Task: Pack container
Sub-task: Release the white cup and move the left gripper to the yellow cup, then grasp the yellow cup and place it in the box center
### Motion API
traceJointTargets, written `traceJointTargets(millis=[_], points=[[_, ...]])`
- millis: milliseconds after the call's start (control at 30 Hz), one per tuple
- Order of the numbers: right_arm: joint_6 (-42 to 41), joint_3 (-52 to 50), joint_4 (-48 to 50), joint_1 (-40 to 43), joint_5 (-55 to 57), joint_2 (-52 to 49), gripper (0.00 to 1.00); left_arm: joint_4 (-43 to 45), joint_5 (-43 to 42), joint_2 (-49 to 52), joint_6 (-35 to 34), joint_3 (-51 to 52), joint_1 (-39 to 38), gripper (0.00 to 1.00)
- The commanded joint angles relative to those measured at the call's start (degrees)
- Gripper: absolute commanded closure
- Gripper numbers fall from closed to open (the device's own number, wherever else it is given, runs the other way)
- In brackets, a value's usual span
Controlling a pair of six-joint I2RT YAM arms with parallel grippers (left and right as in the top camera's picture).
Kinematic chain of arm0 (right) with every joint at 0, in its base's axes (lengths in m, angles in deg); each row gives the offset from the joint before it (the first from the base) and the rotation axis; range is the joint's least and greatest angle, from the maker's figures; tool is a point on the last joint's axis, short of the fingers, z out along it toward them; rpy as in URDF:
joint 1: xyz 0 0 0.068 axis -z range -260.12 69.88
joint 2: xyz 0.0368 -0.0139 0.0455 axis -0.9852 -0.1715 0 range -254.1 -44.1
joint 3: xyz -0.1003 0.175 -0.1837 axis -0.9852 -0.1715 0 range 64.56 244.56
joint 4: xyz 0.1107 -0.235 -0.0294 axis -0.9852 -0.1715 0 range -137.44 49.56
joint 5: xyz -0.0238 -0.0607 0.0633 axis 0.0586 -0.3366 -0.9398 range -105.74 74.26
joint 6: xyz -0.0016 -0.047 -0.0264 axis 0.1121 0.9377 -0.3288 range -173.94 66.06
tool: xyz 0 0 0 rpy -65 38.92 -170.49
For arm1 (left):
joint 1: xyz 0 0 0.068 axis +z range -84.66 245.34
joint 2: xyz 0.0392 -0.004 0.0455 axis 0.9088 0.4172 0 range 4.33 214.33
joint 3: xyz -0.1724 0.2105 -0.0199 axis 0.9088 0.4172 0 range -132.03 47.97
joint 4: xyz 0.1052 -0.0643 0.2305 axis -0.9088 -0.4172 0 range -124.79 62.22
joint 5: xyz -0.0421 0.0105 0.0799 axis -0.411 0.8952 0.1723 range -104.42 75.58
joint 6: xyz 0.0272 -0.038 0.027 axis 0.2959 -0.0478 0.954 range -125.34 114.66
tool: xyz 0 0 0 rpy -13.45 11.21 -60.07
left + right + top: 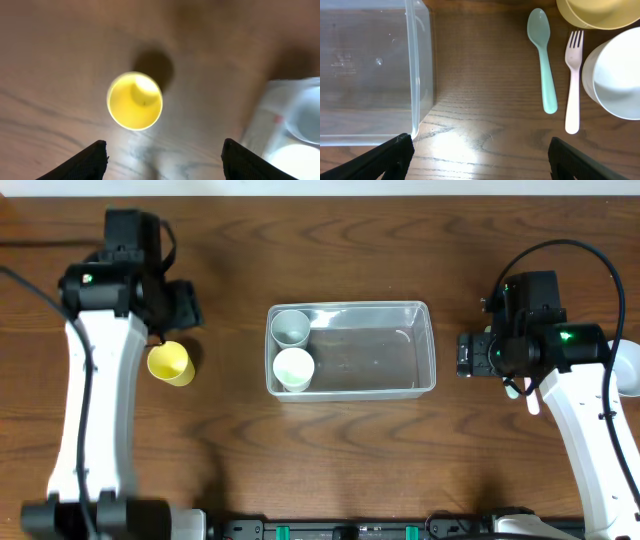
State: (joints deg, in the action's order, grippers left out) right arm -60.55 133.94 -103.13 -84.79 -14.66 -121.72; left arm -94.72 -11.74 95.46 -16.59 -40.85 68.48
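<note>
I should next grab the yellow cup's rim on the side facing the container with my left gripper, so the yellow cup's base stays free to stand upright beside the packed cups.
The clear container (385,358) stands mid-table. A pale grey-green cup (291,327) and a white cup (294,368) stand upright in its left end. A yellow cup (171,364) stands upright on the table left of it. In the left wrist view the yellow cup (135,101) lies ahead of my open, empty left gripper (165,155), and the container's corner (280,107) shows at right. My right gripper (480,145) is open and empty over bare wood, just right of the container (417,65).
Right of the container lie a teal spoon (543,60) and a pink fork (573,80). A white bowl (617,75) and a yellow bowl (600,12) stand beyond them. The white bowl (628,370) reaches the overhead view's right edge.
</note>
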Motion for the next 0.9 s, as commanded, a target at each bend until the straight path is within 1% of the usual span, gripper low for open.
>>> traceJointTargets(millis=[0,100,200,267,300,367,400,433,467,567,733,867], points=[[-0.63,0.68,0.09,0.63,0.39,-0.31,0.12,2.21,-3.78,3.65,-2.23,6.93,1.97,0.26],[-0.63,0.68,0.00,0.63,0.39,-0.31,0.12,5.86,-3.80,7.32,-2.23,12.00,2.38,0.26],[-0.63,0.68,0.02,0.63,0.39,-0.31,0.12,8.04,-3.80,11.63,-2.19,14.60,2.32,0.26],[-0.63,0.68,0.00,0.63,0.39,-0.31,0.12,8.13,-3.80,14.05,-2.19,14.71,2.32,0.31],[-0.63,0.68,-0.09,0.63,0.39,-0.31,0.12,8.13,-3.80,14.80,-2.19,14.71,2.32,0.36],[-0.63,0.68,-0.37,0.63,0.39,-0.31,0.12,8.20,-3.78,15.41,-2.16,14.71,2.32,0.49],[-0.63,0.68,-0.42,0.63,0.39,-0.31,0.12,8.35,-3.78,15.34,-2.10,14.69,2.32,0.60],[-0.63,0.68,-0.52,0.63,0.39,-0.31,0.12,8.41,-3.76,15.02,-1.88,14.64,2.32,0.76],[-0.63,0.68,-0.52,0.63,0.39,-0.31,0.12,8.44,-3.76,14.62,-1.49,14.43,2.32,0.89],[-0.63,0.68,-0.48,0.63,0.39,-0.31,0.13,8.33,-3.76,13.14,-1.49,13.68,2.29,0.94],[-0.63,0.68,-0.79,0.63,0.39,-0.31,0.12,6.97,-3.78,8.55,-1.49,11.85,1.33,0.94],[-0.63,0.68,-0.74,0.63,0.42,-0.31,0.12,3.65,-3.78,2.49,-1.36,7.63,-2.80,0.94]])
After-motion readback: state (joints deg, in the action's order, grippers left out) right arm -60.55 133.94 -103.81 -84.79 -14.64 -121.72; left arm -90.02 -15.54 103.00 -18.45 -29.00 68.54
